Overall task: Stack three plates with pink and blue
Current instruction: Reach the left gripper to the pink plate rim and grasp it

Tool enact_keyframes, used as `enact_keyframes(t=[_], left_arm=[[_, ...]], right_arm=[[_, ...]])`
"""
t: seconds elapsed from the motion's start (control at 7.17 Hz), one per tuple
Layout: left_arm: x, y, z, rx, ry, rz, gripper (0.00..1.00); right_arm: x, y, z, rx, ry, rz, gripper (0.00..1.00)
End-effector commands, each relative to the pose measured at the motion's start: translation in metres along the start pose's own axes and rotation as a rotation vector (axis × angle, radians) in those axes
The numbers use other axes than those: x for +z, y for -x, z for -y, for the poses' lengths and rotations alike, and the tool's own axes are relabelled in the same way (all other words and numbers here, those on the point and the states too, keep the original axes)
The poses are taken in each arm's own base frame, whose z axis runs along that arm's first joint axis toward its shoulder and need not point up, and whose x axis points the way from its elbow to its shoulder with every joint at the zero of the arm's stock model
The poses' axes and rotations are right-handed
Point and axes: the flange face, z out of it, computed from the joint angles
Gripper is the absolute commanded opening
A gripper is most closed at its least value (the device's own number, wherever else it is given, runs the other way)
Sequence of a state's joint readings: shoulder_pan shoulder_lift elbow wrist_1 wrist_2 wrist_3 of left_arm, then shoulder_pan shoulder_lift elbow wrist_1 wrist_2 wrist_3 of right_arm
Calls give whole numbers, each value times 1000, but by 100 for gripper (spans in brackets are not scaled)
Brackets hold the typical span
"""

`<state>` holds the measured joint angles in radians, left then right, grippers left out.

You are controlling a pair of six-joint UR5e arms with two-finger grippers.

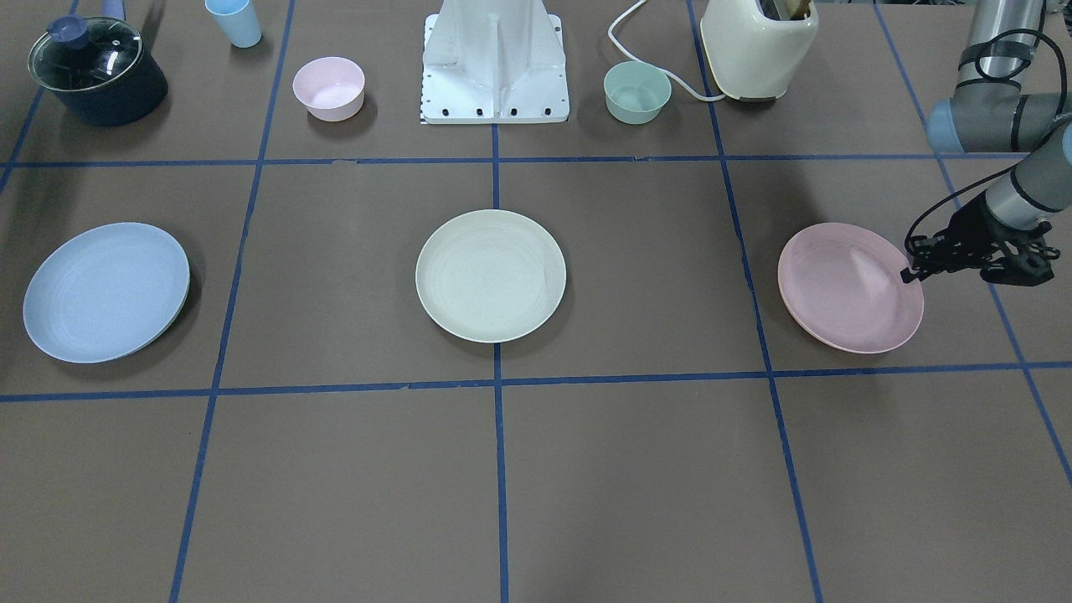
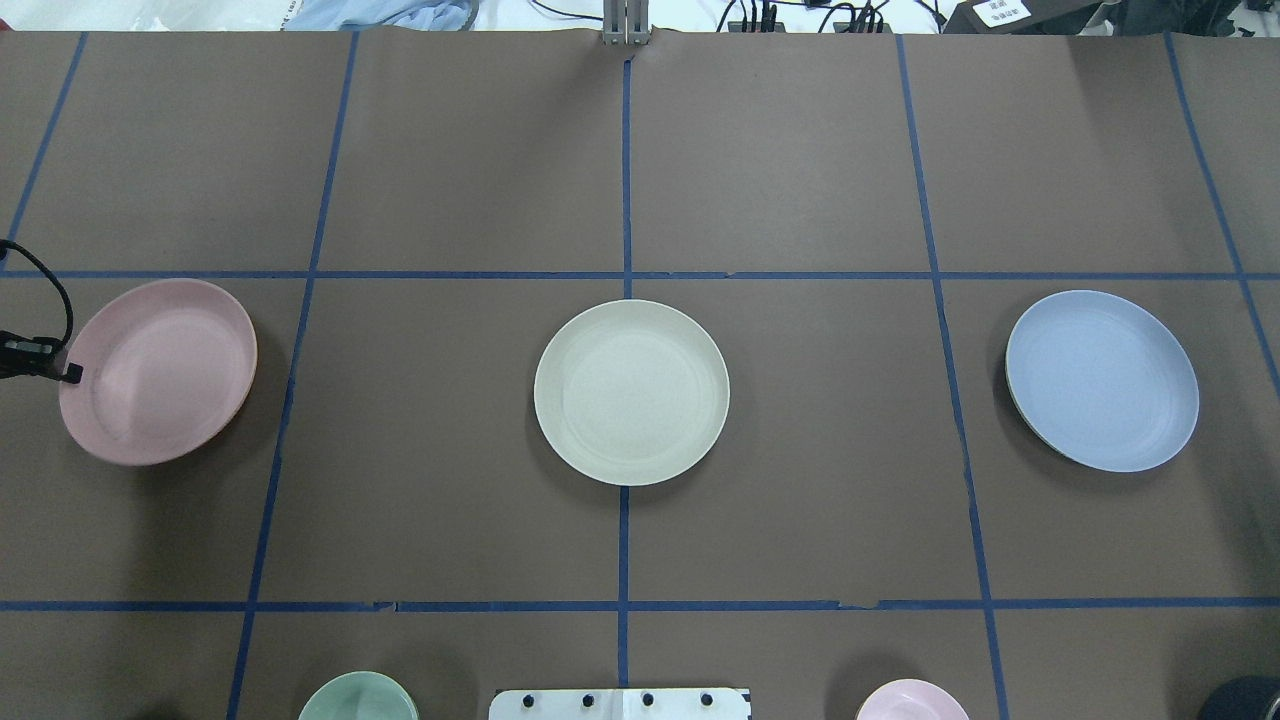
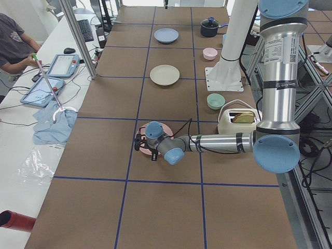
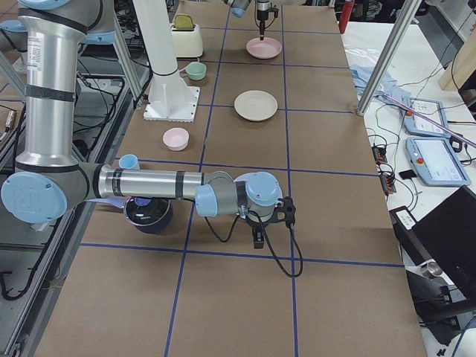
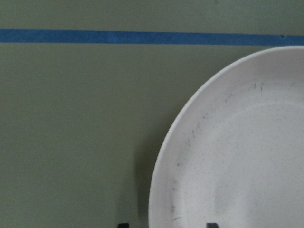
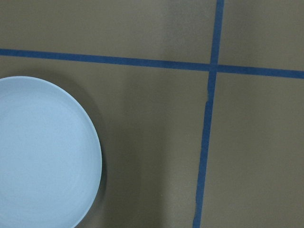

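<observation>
The pink plate should go onto the cream-green plate, so the left gripper will grip it by its rim (image 1: 916, 286) (image 5: 156, 199) next.
Three plates lie apart in a row on the brown table. The pink plate (image 1: 846, 289) is on my left side, and also shows in the overhead view (image 2: 160, 370). The cream-green plate (image 1: 491, 275) is in the middle. The blue plate (image 1: 106, 291) is on my right side. My left gripper (image 1: 911, 270) is open and low at the pink plate's outer rim. In the left wrist view its fingertips (image 5: 122, 224) stand either side of the rim (image 5: 161, 190). My right gripper (image 4: 260, 234) shows in the exterior right view, and is open. Its wrist view shows the blue plate (image 6: 42, 152).
Along the robot's side stand a dark lidded pot (image 1: 100, 71), a light blue cup (image 1: 234, 21), a small pink bowl (image 1: 328, 88), the white robot base (image 1: 496, 67), a small green bowl (image 1: 637, 92) and a cream toaster (image 1: 758, 46). Blue tape lines grid the table.
</observation>
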<state>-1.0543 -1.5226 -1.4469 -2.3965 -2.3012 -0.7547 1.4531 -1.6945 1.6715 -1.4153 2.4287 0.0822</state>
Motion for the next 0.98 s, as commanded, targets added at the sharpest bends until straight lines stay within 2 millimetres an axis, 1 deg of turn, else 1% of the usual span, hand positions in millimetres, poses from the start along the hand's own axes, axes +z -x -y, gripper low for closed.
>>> enact_keyframes(t=[0.0, 0.14, 0.28, 0.42, 0.56, 0.7, 0.84], left_arm=[[-24, -12, -6, 27, -33, -21, 0], [-42, -23, -16, 43, -43, -41, 0], [-62, -27, -14, 26, -52, -54, 0], [-85, -31, -9, -4, -37, -95, 0], [-90, -39, -8, -14, 1, -136, 0], [-92, -45, -7, -20, 12, -156, 0], [-102, -60, -4, -64, 12, -182, 0]], right_arm=[[28, 18, 3, -28, 53, -48, 100], [33, 26, 5, -46, 62, -45, 100], [41, 32, 6, -63, 77, -49, 100], [47, 31, 11, -73, 76, -58, 100], [62, 20, 16, -102, 53, -54, 100], [82, 13, 21, -97, 28, -48, 100], [104, 19, 24, -78, -2, -60, 100]])
